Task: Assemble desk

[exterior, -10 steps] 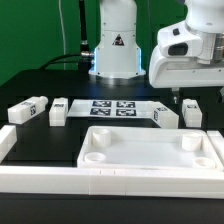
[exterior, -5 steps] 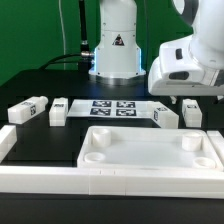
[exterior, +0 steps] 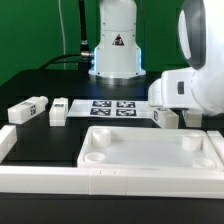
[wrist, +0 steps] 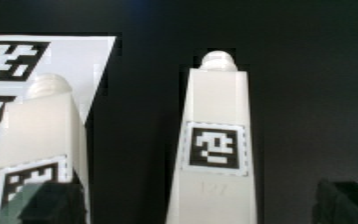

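Note:
The fourth leg has a round peg that should stay free to go into the tabletop, so the robot's gripper needs to grab the leg next by its plain end beyond the tag [wrist: 211, 202].
The white tray-like tabletop [exterior: 150, 152] lies at the front middle, sockets up. Two tagged white legs [exterior: 28, 108] [exterior: 59, 110] lie to the exterior view's left of the marker board [exterior: 112, 107]. A third leg [exterior: 166, 116] lies to its right. My gripper [exterior: 189, 117] is low over the fourth leg just beyond it, which the hand mostly hides. In the wrist view this leg [wrist: 211, 140] lies between my open gripper [wrist: 197, 203], with dark fingertips [wrist: 34, 205] on either side. The neighbouring leg [wrist: 43, 130] lies outside them.
Long white border rails [exterior: 110, 181] run along the front and the exterior view's left [exterior: 6, 140]. The robot base [exterior: 115, 45] stands at the back. The marker board's corner also shows in the wrist view [wrist: 43, 60].
The hand has come down and slightly towards the front, from above the two right-hand legs to low over the outer one. The parts have not moved.

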